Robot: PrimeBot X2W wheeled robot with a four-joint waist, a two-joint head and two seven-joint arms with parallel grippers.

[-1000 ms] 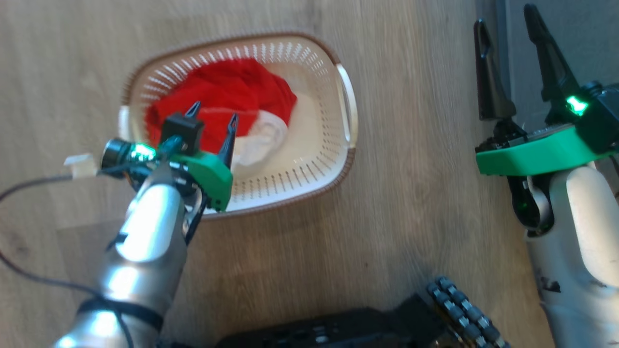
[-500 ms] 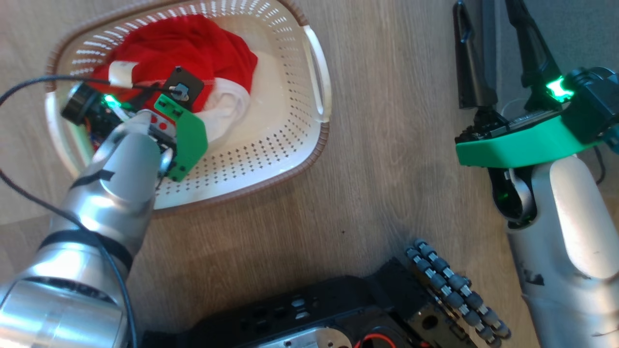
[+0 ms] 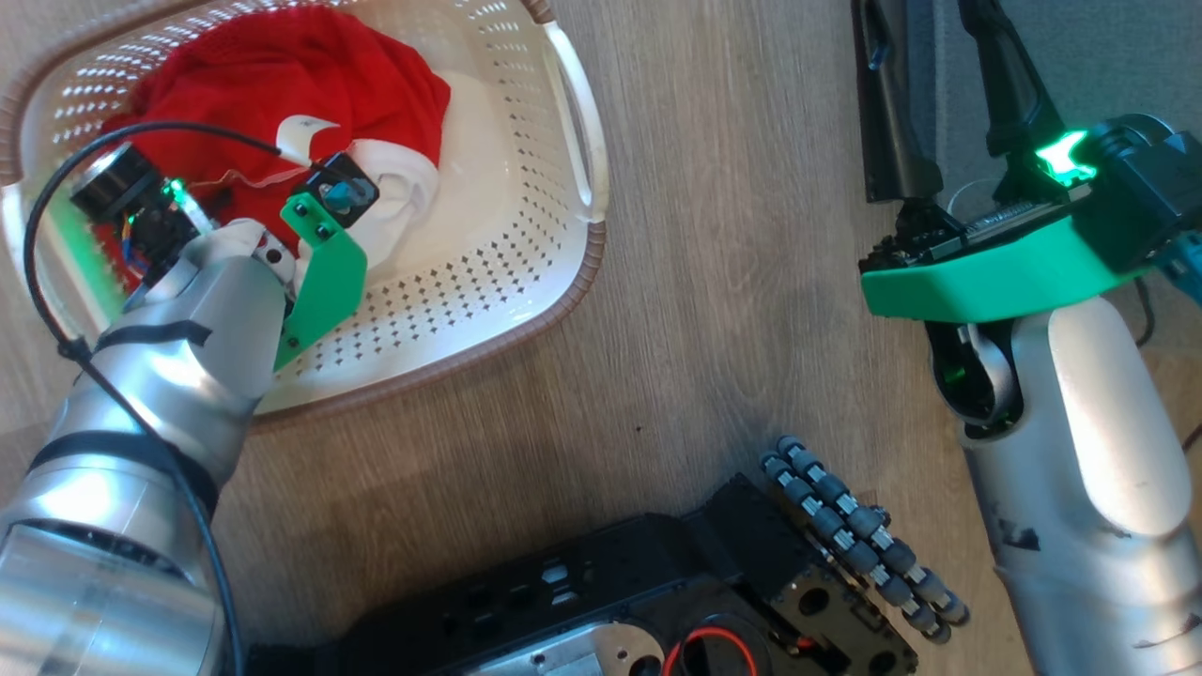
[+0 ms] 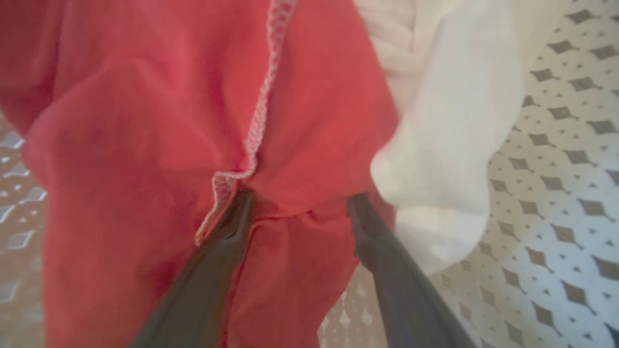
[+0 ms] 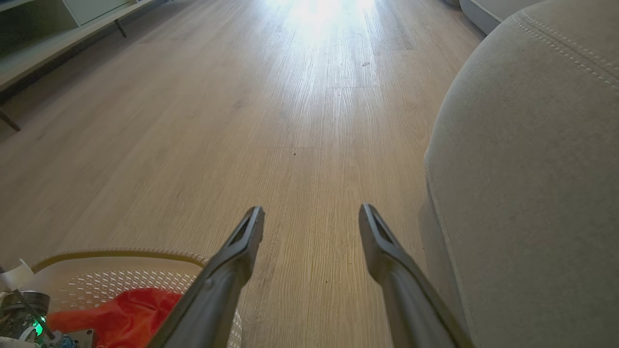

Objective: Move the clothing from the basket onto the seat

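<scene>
Next, my left gripper picks up the clothing by its bunched red fold (image 4: 299,215) beside the stitched seam to lift it out of the cream basket.
The cream basket (image 3: 563,282) stands on the floor at the upper left, holding the red clothing (image 3: 282,84) with white trim. My left arm reaches down into it. In the left wrist view my left gripper (image 4: 300,198) is open, both fingertips pressed into a bunched fold of red clothing (image 4: 121,121) beside a white patch (image 4: 445,121), over the perforated basket bottom (image 4: 556,193). My right gripper (image 5: 312,215) is open and holds nothing, hovering above the floor next to the grey seat (image 5: 532,169). The basket (image 5: 121,280) lies to its lower left.
Wooden floor (image 3: 732,235) lies between the basket and the seat (image 3: 1127,56). My black base with a roller wheel (image 3: 845,535) fills the bottom middle. A dark cable (image 3: 56,244) loops off the left wrist. Low furniture (image 5: 72,29) stands far left.
The head camera has dropped and shifted, so the basket slid up-left in view. My left gripper went from above the basket down into the red clothing. The right arm kept its pose.
</scene>
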